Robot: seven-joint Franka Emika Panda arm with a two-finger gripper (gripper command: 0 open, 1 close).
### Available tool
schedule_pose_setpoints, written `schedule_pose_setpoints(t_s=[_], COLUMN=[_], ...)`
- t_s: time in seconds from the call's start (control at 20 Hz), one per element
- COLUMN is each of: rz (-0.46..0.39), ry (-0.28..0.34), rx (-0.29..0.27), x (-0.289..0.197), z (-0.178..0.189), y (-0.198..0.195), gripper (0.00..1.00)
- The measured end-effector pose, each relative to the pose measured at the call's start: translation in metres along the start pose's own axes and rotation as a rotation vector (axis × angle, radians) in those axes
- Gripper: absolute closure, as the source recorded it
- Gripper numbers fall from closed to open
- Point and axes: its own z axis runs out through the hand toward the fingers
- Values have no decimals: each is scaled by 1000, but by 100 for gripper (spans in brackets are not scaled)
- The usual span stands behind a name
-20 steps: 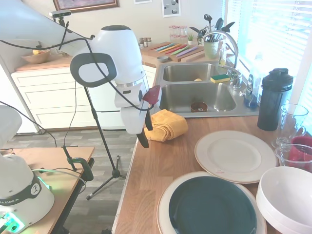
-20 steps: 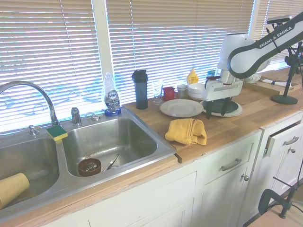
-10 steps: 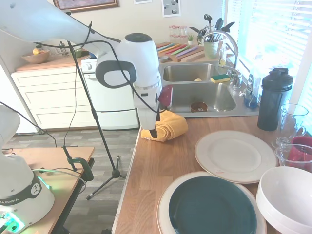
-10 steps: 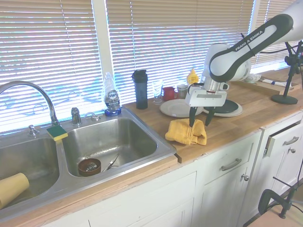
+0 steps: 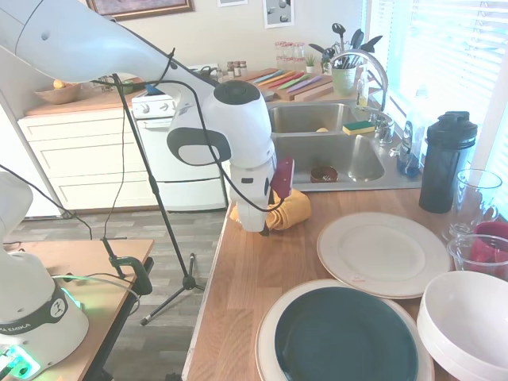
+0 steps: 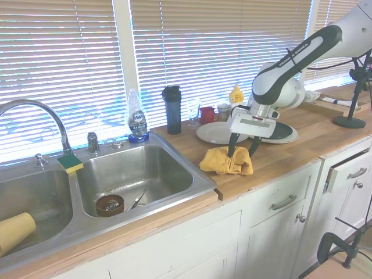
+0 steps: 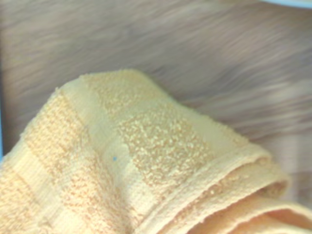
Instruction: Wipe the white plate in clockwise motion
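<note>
I will wipe the white plate (image 6: pixel 221 132) clockwise, so my gripper will next take hold of the yellow towel (image 6: pixel 226 161) by its bunched folds.
The white plate (image 5: pixel 383 254) (image 6: pixel 221 132) lies flat on the wooden counter, bare, to the window side of the arm. A crumpled yellow towel (image 5: pixel 295 208) (image 6: pixel 226 161) (image 7: pixel 146 161) sits on the counter between the plate and the sink. My gripper (image 5: pixel 266 226) (image 6: pixel 242 149) is down at the towel's end nearest the plates. Its dark fingers (image 6: pixel 232 148) stand apart with the towel between them, so it is open. In the wrist view the towel's terry folds fill most of the picture.
A white-rimmed plate with a dark green centre (image 5: pixel 345 337) (image 6: pixel 273 132) and a deep white bowl (image 5: pixel 468 321) sit past the white plate. A black shaker bottle (image 5: pixel 447 163) (image 6: pixel 172 109) and glasses (image 5: pixel 476 198) line the window. The steel sink (image 5: pixel 317 155) (image 6: pixel 133 174) borders the towel.
The arm moved a short way across to the towel and came down. The fingers now straddle the towel, which has bunched slightly.
</note>
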Motion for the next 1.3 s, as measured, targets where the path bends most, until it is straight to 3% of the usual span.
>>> schedule_pose_setpoints(t_s=[0.3,0.35,1.3], rz=[-39,-46,-52], ry=[-16,-13,26], rx=[-14,-13,19], x=[-22,-25,-24], z=[15,17,18], y=[4,4,3], gripper=[0,100,100])
